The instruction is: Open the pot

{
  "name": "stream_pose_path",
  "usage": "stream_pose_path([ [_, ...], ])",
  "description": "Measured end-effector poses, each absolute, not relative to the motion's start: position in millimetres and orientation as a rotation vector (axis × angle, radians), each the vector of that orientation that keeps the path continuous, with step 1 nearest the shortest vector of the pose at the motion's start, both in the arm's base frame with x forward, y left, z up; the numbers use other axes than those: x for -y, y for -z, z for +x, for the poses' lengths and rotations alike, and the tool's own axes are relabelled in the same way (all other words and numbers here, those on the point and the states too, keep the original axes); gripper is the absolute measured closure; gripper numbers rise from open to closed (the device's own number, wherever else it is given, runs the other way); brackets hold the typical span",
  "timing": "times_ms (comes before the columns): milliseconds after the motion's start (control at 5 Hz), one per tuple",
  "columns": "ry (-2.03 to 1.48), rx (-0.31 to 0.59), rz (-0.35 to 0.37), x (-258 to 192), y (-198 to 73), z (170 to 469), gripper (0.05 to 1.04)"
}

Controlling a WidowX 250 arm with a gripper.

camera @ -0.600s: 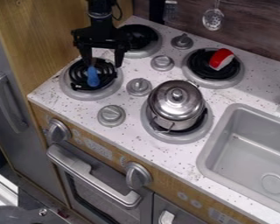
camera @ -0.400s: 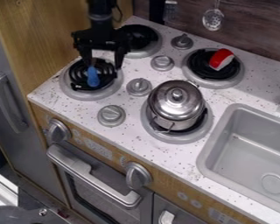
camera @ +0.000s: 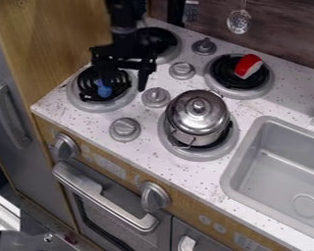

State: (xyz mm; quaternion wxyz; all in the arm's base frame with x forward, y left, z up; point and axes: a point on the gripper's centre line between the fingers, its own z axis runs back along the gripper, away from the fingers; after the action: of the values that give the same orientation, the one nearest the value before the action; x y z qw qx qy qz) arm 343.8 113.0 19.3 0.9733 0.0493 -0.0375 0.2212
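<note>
The gripper will open the pot next, so it will grab the shiny lid (camera: 197, 112) by the round knob in the middle of the lid.
The black gripper (camera: 125, 87) hangs open over the front left burner, up and to the left of the pot, its two fingers spread apart with nothing held between them. A silver metal pot (camera: 197, 128) stands upright on the front right burner. Its shiny lid (camera: 197, 112) with a round knob sits on top, covering the pot. The gripper and the pot are well apart.
A blue object (camera: 104, 91) lies on the front left burner, partly behind a finger. A red and white item (camera: 248, 66) rests on the back right burner. Several grey knobs stand between burners; the sink (camera: 281, 181) is at the right.
The gripper has moved a little right and slightly down, and one finger now covers part of the blue object. The pot and lid have stayed still.
</note>
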Motion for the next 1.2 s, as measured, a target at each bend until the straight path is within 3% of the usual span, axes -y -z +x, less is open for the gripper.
stream_pose_path([
  [400, -0.339, 0.170, 0.032, -53, -57, 343, 0.083],
  [600, -0.285, 0.183, -0.011, -23, -58, 343, 0.083],
  [1200, -0.215, 0.088, 0.005, 9, -14, 350, 0.083],
])
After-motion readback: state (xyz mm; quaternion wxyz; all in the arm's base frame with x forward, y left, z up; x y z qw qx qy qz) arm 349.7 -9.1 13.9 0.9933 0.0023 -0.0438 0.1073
